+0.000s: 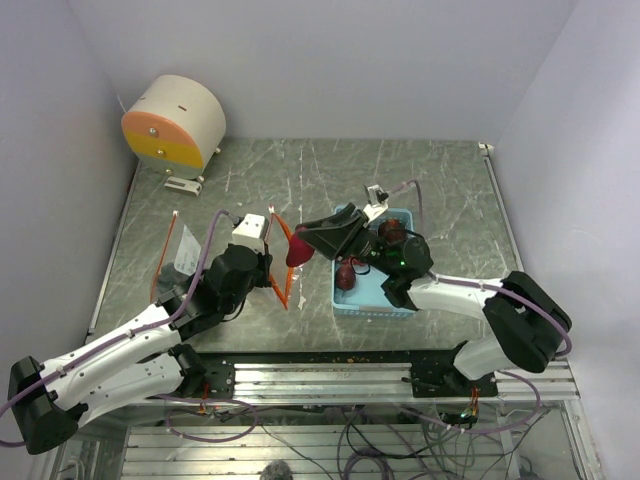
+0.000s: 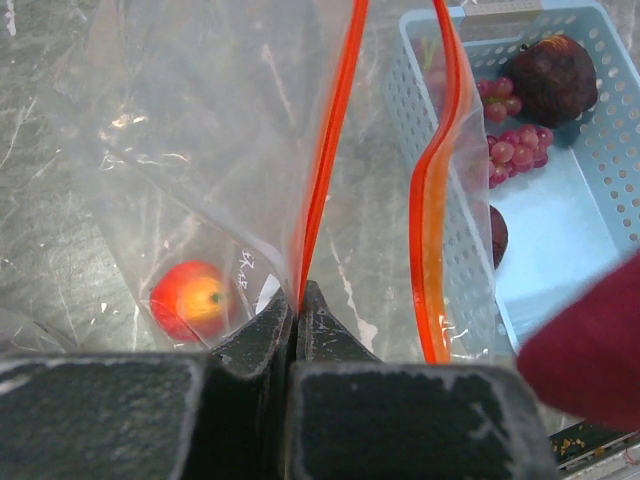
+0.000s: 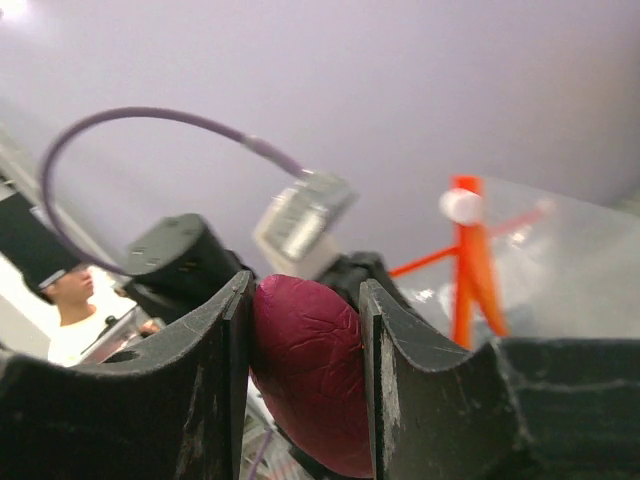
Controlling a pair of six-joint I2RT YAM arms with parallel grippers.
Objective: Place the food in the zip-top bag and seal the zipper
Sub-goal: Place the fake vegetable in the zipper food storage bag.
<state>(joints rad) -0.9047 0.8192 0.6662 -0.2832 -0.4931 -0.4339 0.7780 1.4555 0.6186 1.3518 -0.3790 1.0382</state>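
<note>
The dark red fruit hangs tray-side of the bowed strip and would drop outside the bag, so my right gripper should keep holding it and move about 7 cm down and about 4 cm outward before letting go.
The clear zip-top bag lies left of centre, its mouth facing the tray. My left gripper is shut on the near orange-red zipper strip and holds the mouth open. The other strip bows away to the right. A red-yellow round fruit lies inside the bag. My right gripper is shut on a dark red fruit at the bag's mouth. It also shows in the left wrist view. Grapes and dark round fruits lie in the light blue tray.
The blue tray stands right of centre, under my right arm. A round cream and orange device stands at the back left. Walls close in the table on the left, back and right. A metal rail runs along the near edge.
</note>
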